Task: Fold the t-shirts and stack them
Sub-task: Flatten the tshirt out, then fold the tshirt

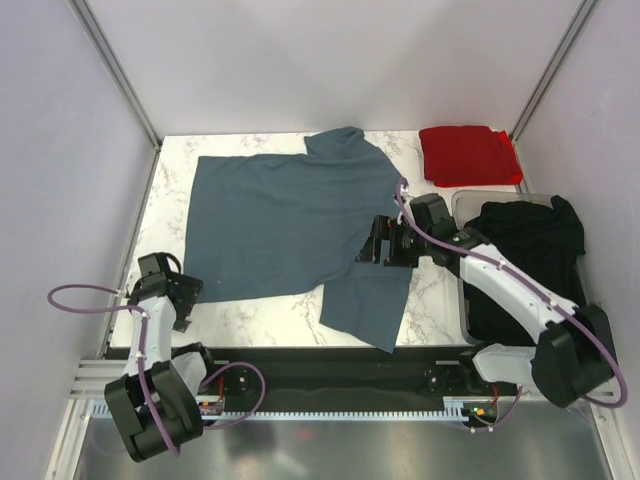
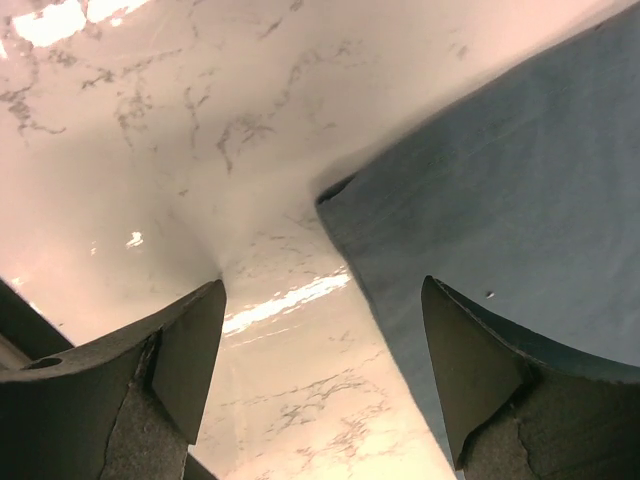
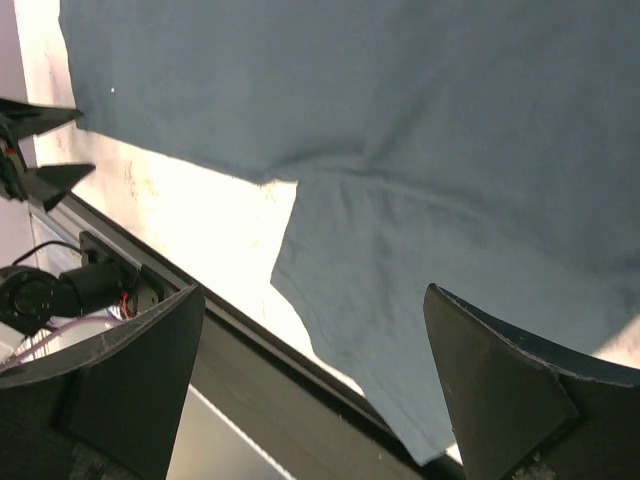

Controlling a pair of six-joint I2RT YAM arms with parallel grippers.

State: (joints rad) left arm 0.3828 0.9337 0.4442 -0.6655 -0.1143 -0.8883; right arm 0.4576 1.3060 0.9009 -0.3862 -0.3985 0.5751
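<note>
My right gripper pinches the blue-grey t-shirt [image 1: 285, 215] at the end of its near sleeve next. Then it folds that side over the t-shirt's body.
A slate blue-grey t-shirt [image 1: 285, 215] lies spread flat on the marble table [image 1: 255, 318], one sleeve hanging toward the near edge. My left gripper [image 1: 190, 290] is open and empty, low at the shirt's near-left corner. In the left wrist view [image 2: 322, 300] bare marble lies between the fingers and the shirt corner [image 2: 340, 192] is just ahead. My right gripper [image 1: 376, 243] is open and empty above the shirt's right side. In the right wrist view [image 3: 313, 300] it hovers over the sleeve [image 3: 400, 320]. A folded red t-shirt [image 1: 468, 155] lies at the far right. Black t-shirts [image 1: 525, 250] are heaped on the right.
The black shirts sit in a grey bin [image 1: 464, 205] at the table's right edge. A black rail [image 1: 330, 375] runs along the near edge below the table. White walls enclose the table at the left, back and right.
</note>
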